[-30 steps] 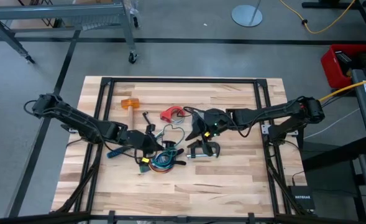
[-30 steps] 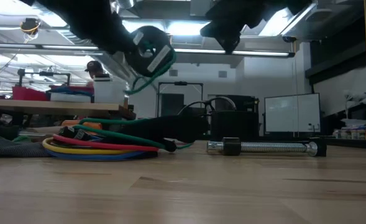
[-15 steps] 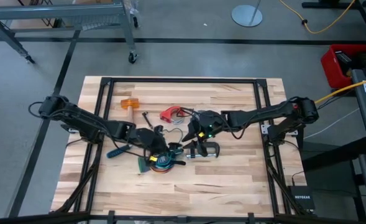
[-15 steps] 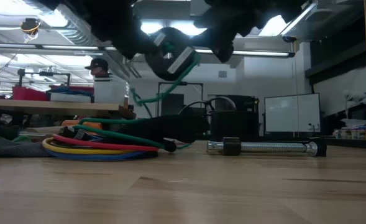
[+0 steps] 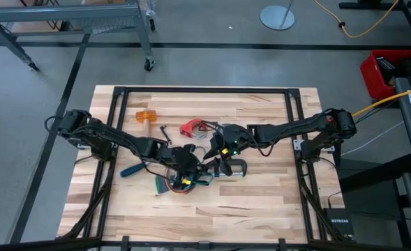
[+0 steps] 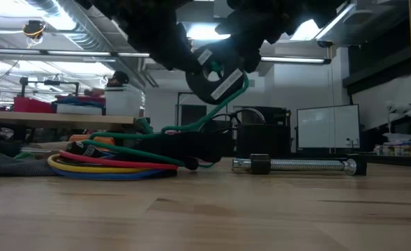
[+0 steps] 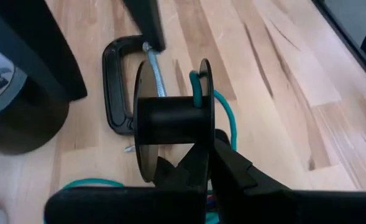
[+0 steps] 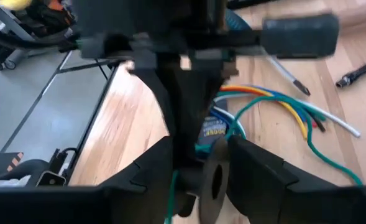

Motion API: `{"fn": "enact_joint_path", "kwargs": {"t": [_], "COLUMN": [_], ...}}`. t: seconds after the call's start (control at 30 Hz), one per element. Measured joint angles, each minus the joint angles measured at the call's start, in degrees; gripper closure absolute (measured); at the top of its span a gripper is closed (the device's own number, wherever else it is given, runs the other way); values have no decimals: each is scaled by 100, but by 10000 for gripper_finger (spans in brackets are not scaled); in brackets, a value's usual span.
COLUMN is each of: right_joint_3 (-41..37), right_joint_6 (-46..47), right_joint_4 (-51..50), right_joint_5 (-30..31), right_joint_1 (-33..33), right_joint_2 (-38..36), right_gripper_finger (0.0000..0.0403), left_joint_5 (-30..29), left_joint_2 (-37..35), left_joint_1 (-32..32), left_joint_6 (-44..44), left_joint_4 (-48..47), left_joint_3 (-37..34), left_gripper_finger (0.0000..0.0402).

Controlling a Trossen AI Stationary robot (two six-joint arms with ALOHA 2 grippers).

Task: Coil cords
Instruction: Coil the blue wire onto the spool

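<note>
The green cord (image 8: 322,152) is to be coiled. My right gripper should next grab the black spool by its rim (image 8: 215,180) for that.
My left gripper (image 5: 193,163) is over the table's middle, shut on a black spool (image 6: 215,77) that hangs in the air. A green cord (image 6: 191,122) runs from the spool down to the looped multicoloured bundle of cords (image 5: 180,183), which lies flat on the table. My right gripper (image 5: 218,155) is open close beside the spool. In the right wrist view its two fingers (image 8: 257,168) stand on either side of the spool (image 8: 212,180); no touch shows. A small red piece (image 5: 191,127) with a thin dark cord lies farther back. My left gripper pinches the rim of one of the spool's flanges (image 7: 202,140) between its two fingers. The fingers slant down from the table's left. The spool is lifted clear with its axle level. The green cord (image 7: 225,118) trails slack from the spool toward the table.
A black C-clamp (image 5: 232,167) lies on the table right under the grippers, its screw (image 6: 303,164) showing in the low view. A blue-handled tool (image 5: 131,169) and an orange block (image 5: 144,116) lie to the left. Black frame bars (image 5: 205,90) edge the table.
My left gripper has carried the spool toward the table's right edge, up to my right gripper, and a little lower. The green cord now runs out longer from the bundle, which has stayed on the table.
</note>
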Motion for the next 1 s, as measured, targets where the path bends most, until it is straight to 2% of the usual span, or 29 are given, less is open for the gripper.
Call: {"fn": "enact_joint_path", "kwargs": {"t": [0.23,0.7,1.0], "right_joint_3": [0,0,2], "right_joint_6": [27,187,198], "right_joint_4": [-373,-453,-443], "right_joint_5": [0,-14,-302], "right_joint_1": [1,5,5], "right_joint_2": [2,122,402], "right_gripper_finger": [240,240,240], "left_joint_5": [0,-4,9], "left_joint_2": [0,0,0], "left_joint_1": [-2,0,-4], "left_joint_6": [79,184,315], "left_joint_4": [-8,162,266], "left_joint_3": [115,120,115], "left_gripper_finger": [401,401,401]}}
